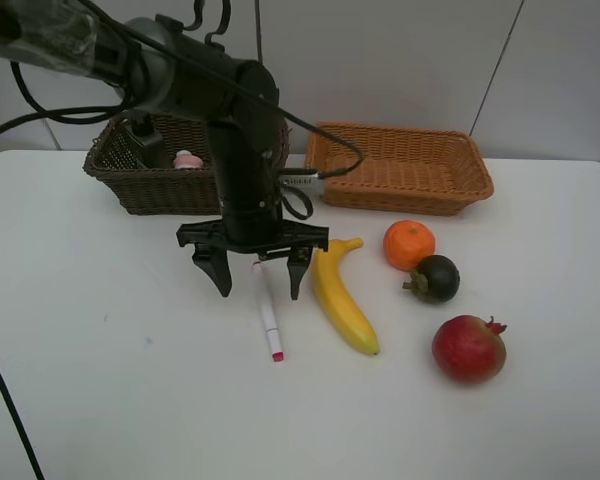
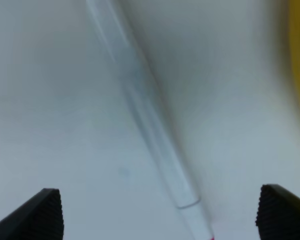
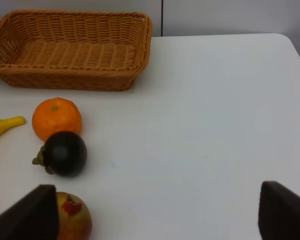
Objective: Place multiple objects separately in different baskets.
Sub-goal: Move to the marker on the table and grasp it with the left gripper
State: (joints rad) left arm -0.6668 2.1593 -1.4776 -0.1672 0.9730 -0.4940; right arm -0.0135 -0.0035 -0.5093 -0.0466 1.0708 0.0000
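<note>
My left gripper should move lower before it closes on the white-pink marker. The fingers are on both sides of the white body (image 1: 266, 305) (image 2: 160, 145) but still above the table.
My left gripper (image 1: 260, 285) is open and points down over the white-pink marker (image 1: 269, 318), one finger on each side of its upper end. In the left wrist view the marker (image 2: 145, 115) runs blurred between the open fingertips (image 2: 40, 215). The yellow banana (image 1: 342, 300), orange (image 1: 409, 245), dark purple mangosteen (image 1: 435, 279) and red pomegranate (image 1: 468, 348) lie on the table to the right. The dark brown basket (image 1: 150, 190) holds the small pink bottle (image 1: 187, 160) and a black shape (image 1: 140, 142). The light orange-brown basket (image 1: 400, 195) is empty. My right gripper (image 3: 157, 215) is open and empty. The eraser is out of view.
The white table (image 1: 100, 380) carries everything. Both baskets stand side by side at the back, against the wall. The left arm (image 1: 235, 150) hides part of the dark basket. In the right wrist view the light basket (image 3: 70, 75) is ahead, with the orange (image 3: 56, 119) and mangosteen (image 3: 65, 153) nearer.
</note>
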